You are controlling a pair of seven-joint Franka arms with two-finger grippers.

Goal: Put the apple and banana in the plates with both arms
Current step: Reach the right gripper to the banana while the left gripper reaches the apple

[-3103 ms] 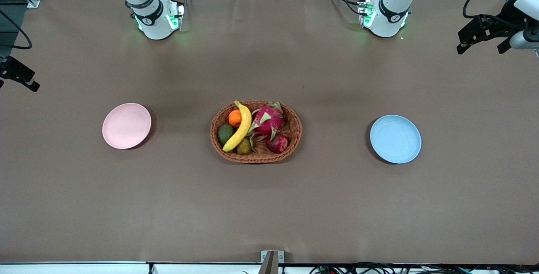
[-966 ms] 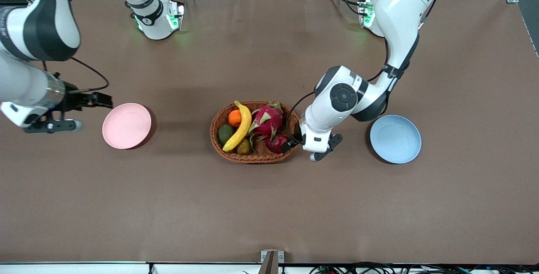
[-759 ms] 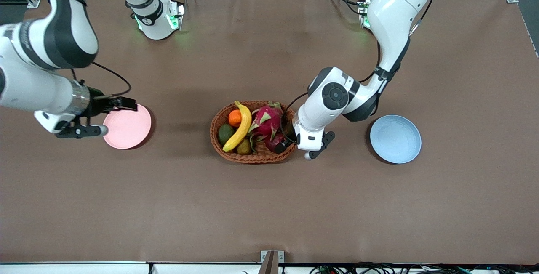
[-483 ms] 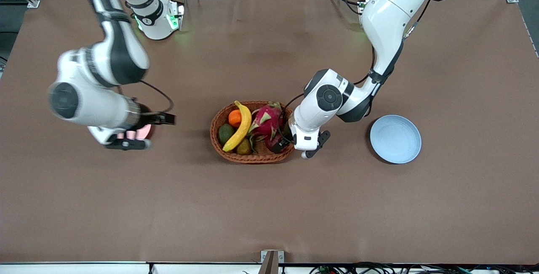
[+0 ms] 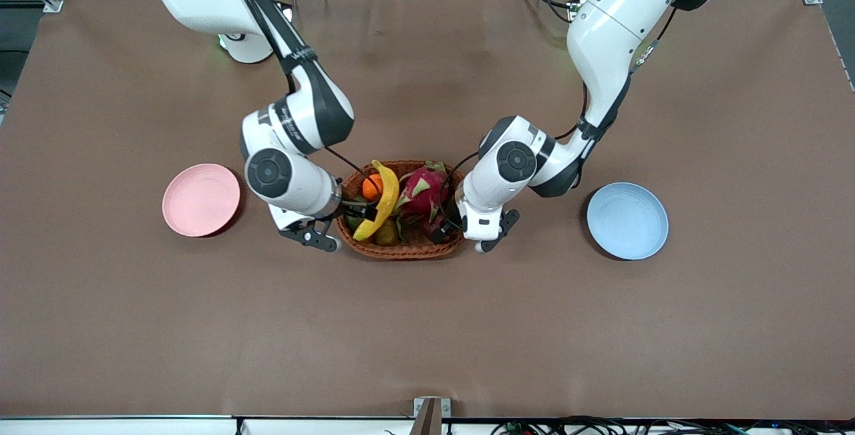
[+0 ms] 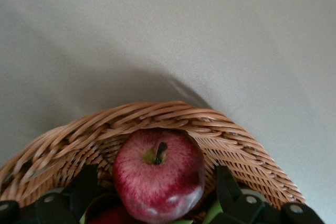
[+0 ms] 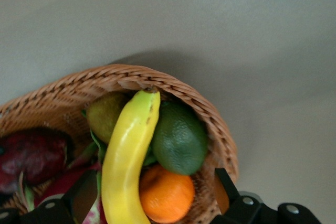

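I need to grip the apple by its round sides with my left gripper next, so that I can place it in the blue plate (image 5: 627,220).
The dark red apple (image 6: 157,179) lies in the wicker basket (image 5: 409,248) at its left-arm end. My left gripper (image 6: 156,183) is open, with one finger on each side of the apple and a gap at each; in the front view it (image 5: 446,222) covers most of the apple. The yellow banana (image 5: 381,201) lies across the basket's right-arm end. My right gripper (image 7: 155,188) is open over the banana (image 7: 127,163) and an orange (image 7: 167,195); in the front view it (image 5: 359,210) is at the basket's rim. The pink plate (image 5: 200,199) and blue plate (image 5: 627,220) are empty.
The basket also holds a pink dragon fruit (image 5: 423,189), the orange (image 5: 371,185), a green avocado (image 7: 179,137) and a brownish fruit (image 7: 105,115). The pink plate lies toward the right arm's end, the blue plate toward the left arm's end, with bare brown table around.
My right arm swung from over the pink plate to the basket, its gripper now over the banana. My left gripper edged further over the basket and the apple.
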